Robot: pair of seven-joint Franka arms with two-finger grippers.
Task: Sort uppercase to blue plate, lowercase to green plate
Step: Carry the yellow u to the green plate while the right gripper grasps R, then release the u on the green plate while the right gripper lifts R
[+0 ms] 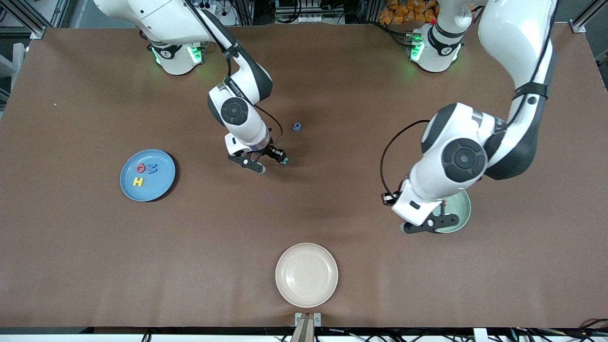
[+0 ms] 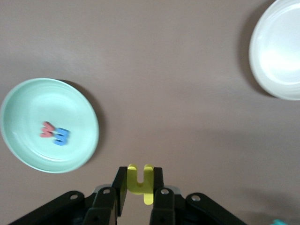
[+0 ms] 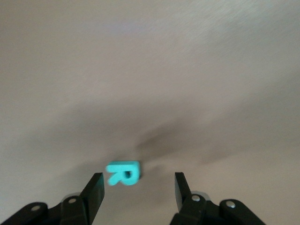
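Note:
I will next take hold of the teal uppercase R by its top and bottom ends (image 3: 127,172) with my right gripper, to sort it onto the blue plate.
My left gripper (image 2: 139,177) is shut on the yellow lowercase h (image 2: 149,197), up in the air by the green plate (image 2: 28,98), which holds a red m (image 2: 46,129) and a blue m (image 2: 61,136). In the front view this gripper (image 1: 430,224) overlaps the green plate's (image 1: 463,211) rim. My right gripper (image 3: 138,185) is open low over mid-table, with the teal uppercase R (image 3: 123,172) lying just ahead of its fingertips. The blue plate (image 1: 161,187) holds a red Q (image 1: 141,167), a blue W (image 1: 152,167) and a yellow H (image 1: 138,181). A blue g (image 1: 297,126) lies on the table beside the right arm.
A beige plate (image 1: 306,274) sits near the table's edge closest to the front camera, midway along it. The left arm's wrist and gripper hide part of the green plate in the front view. Brown tabletop stretches between the plates.

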